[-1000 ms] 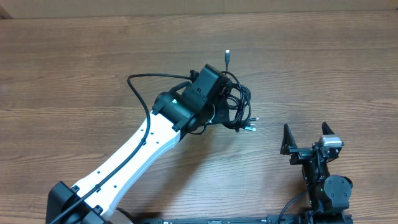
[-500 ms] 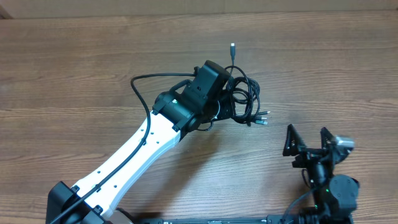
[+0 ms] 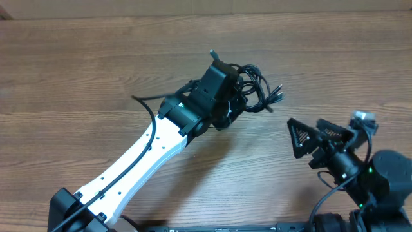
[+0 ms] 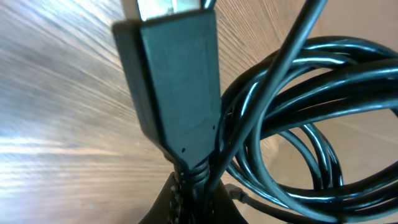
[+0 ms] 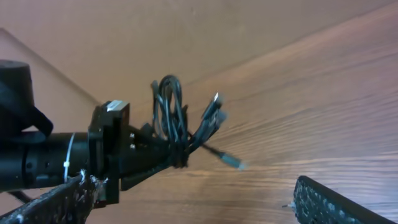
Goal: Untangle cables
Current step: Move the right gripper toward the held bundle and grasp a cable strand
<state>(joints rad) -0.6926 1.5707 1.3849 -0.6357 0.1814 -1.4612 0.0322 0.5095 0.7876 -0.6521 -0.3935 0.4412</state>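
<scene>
The bundle's lower parts hang well beyond my right gripper's open fingers, and closing now would miss them. It is too early to close; moving about 4 cm to the left and about 3 cm outward toward them should come first.
The cables [image 3: 256,89] are a tangled bundle of thin black cords with small plugs, held in the air above the wooden table. My left gripper [image 3: 237,96] is shut on the bundle. In the left wrist view a black plug [image 4: 177,93] and looped cords [image 4: 311,124] fill the frame, pinched at the jaws [image 4: 196,199]. My right gripper [image 3: 315,136] is open and empty, to the right of the bundle and pointing toward it. The right wrist view shows the bundle [image 5: 177,127] hanging from the left gripper [image 5: 177,158], with plug ends [image 5: 214,112] sticking out.
The wooden table [image 3: 77,77] spreads all round. The left arm's white link [image 3: 141,161] crosses the lower left, with its own thicker black cable [image 3: 145,103] looping beside it. The right arm's base [image 3: 380,180] is at the lower right.
My left gripper has lifted and turned the bundle up and to the right. My right arm has risen and swung left toward the bundle, jaws open.
</scene>
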